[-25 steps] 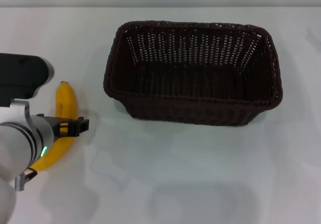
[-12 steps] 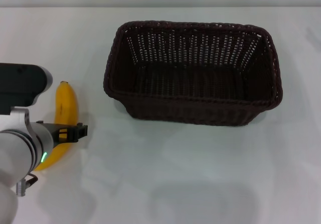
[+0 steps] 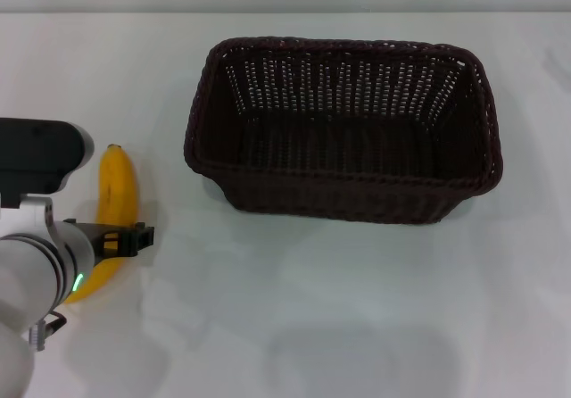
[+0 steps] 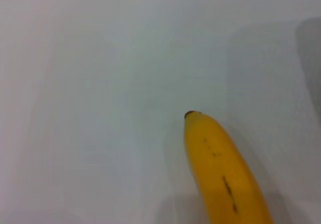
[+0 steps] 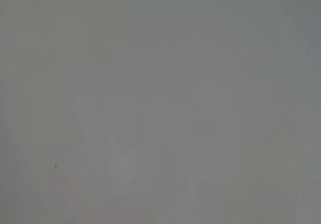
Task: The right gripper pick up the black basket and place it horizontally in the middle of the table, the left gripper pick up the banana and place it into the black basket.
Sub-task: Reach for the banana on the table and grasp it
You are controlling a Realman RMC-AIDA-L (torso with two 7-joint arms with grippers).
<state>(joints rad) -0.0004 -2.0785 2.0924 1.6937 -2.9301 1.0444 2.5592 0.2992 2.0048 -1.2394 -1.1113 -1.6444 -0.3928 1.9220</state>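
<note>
My left gripper should close on the banana now, because its fingers reach down around the banana's middle (image 3: 116,219) (image 4: 225,189).
The black basket (image 3: 339,190) stands empty and upright, lengthwise across the middle and right of the white table (image 3: 357,309) in the head view. The yellow banana (image 3: 119,184) lies on the table to the left of the basket, apart from it. My left gripper (image 3: 125,239) is over the near half of the banana, and the arm hides the banana's lower end. The left wrist view shows the banana (image 4: 220,174) with its dark tip on the bare table. The right gripper is out of view; its wrist view shows only a plain grey surface.
A wide strip of white tabletop lies between the banana and the basket and in front of the basket. The table's far edge runs along the top of the head view.
My left arm has drawn slightly back toward me and to the left along the banana. The banana and the basket have not moved.
</note>
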